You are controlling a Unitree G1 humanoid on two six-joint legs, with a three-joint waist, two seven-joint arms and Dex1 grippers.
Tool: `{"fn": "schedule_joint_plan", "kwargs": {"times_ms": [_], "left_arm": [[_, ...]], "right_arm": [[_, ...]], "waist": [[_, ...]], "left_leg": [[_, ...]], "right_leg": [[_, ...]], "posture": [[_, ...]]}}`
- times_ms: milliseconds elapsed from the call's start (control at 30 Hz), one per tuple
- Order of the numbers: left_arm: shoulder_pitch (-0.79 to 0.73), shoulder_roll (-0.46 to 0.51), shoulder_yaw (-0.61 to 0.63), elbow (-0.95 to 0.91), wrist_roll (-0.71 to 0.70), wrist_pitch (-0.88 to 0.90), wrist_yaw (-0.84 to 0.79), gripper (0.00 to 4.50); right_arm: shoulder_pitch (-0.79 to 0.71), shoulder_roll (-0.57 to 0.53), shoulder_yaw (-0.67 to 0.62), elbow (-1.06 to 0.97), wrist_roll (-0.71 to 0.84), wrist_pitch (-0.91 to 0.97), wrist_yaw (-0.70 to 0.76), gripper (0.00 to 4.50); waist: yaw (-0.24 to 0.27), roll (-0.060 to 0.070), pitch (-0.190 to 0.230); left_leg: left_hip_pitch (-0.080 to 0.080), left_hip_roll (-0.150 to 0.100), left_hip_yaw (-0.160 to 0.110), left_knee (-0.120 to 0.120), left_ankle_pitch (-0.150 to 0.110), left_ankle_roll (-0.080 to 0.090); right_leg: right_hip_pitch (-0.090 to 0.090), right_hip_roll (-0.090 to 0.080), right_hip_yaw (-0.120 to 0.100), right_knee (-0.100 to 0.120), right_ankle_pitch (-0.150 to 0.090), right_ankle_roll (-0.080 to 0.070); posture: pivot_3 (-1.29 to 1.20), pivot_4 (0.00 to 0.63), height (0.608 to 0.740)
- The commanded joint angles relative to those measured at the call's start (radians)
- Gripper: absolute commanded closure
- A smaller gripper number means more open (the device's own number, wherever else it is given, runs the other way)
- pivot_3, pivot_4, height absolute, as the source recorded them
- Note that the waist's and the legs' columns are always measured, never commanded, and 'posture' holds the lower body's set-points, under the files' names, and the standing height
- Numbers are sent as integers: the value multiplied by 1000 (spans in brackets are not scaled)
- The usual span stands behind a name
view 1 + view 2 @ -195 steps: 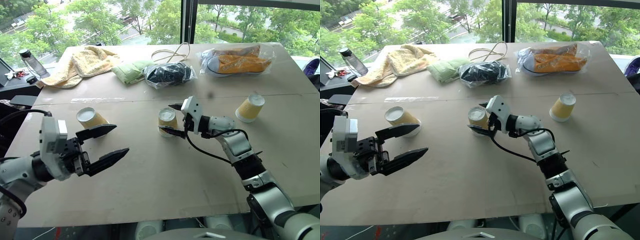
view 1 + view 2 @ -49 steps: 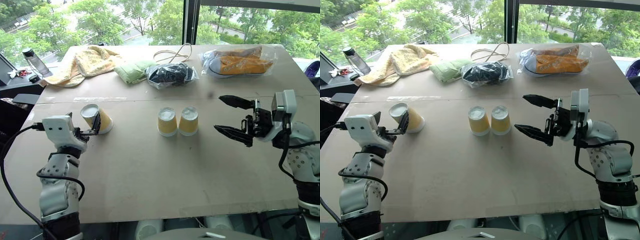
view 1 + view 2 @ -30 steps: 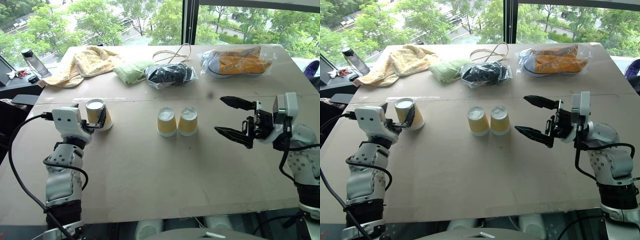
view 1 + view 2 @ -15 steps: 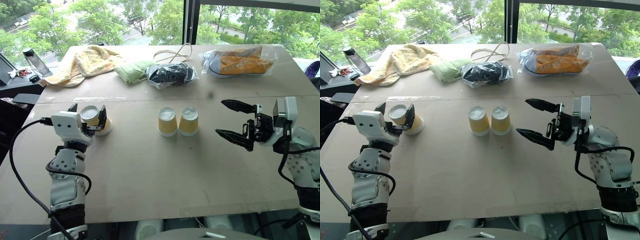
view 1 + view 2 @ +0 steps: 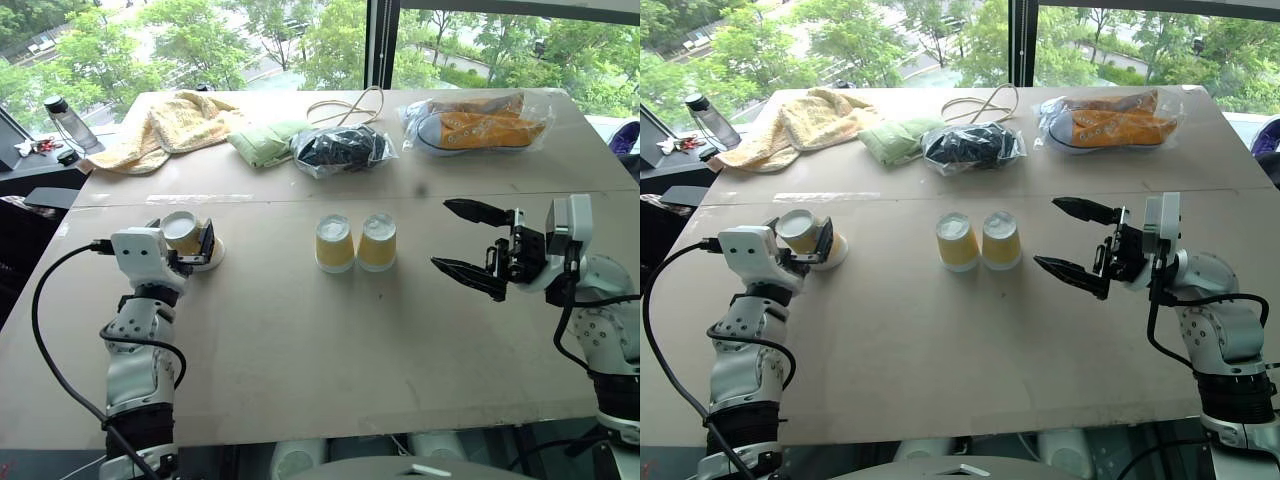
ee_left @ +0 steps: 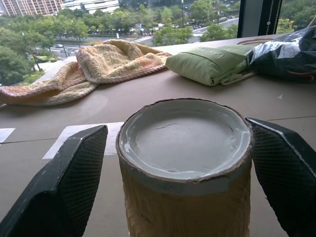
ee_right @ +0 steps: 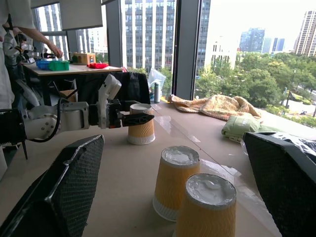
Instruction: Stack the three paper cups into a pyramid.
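In the left wrist view my fingers stand beside the cup's side (image 6: 187, 212), below its white base, so it is time for my left gripper to close on the cup.
Two paper cups (image 5: 334, 243) (image 5: 377, 241) stand upside down, side by side and touching, at the middle of the table. The third cup (image 6: 185, 163) stands upside down at the left, between the fingers of my left gripper (image 5: 182, 236). That gripper is open, with a gap on each side of the cup. My right gripper (image 5: 441, 233) hovers open and empty to the right of the pair, pointing at it. In the right wrist view the pair (image 7: 176, 180) is close and the left cup (image 7: 140, 129) stands farther off.
Along the table's far side lie a yellow towel (image 5: 160, 125), a green bundle (image 5: 262, 140), a black bag (image 5: 340, 148), a looped cord (image 5: 345, 103) and bagged orange shoes (image 5: 480, 120). A bottle (image 5: 65, 122) stands off the far left corner. A person (image 7: 15, 19) works at a desk behind.
The left cup, beside my left gripper earlier, now stands upside down on the table between its fingers. The cup once at the right now stands beside the middle cup.
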Motion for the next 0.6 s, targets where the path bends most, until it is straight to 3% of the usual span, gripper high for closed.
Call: {"fn": "schedule_joint_plan", "kwargs": {"times_ms": [33, 200, 467, 600], "left_arm": [[-20, 0, 2, -4, -12, -22, -8, 0], [-32, -1, 9, 4, -13, -36, -8, 2073], [-72, 3, -15, -8, -23, -32, -34, 2105], [-225, 19, -134, -76, -71, 81, -141, 2105]], "right_arm": [[-1, -3, -23, -25, 9, -17, -1, 49], [2, -2, -22, -33, 8, -16, -7, 0], [10, -8, -32, -32, 5, -21, -7, 0], [25, -25, -62, -31, 9, -23, -14, 0]], "waist": [[0, 0, 0], [0, 0, 0], [0, 0, 0], [21, -1, 0]], "left_leg": [[0, 0, 0, 0, 0, 0], [0, 0, 0, 0, 0, 0], [0, 0, 0, 0, 0, 0], [-1, -1, -2, 1, 0, 0]], "right_leg": [[0, 0, 0, 0, 0, 0], [0, 0, 0, 0, 0, 0], [0, 0, 0, 0, 0, 0], [0, 0, -3, 0, 0, 0]], "posture": [[0, 150, 740], [0, 150, 740], [0, 150, 740], [0, 150, 740]]}}
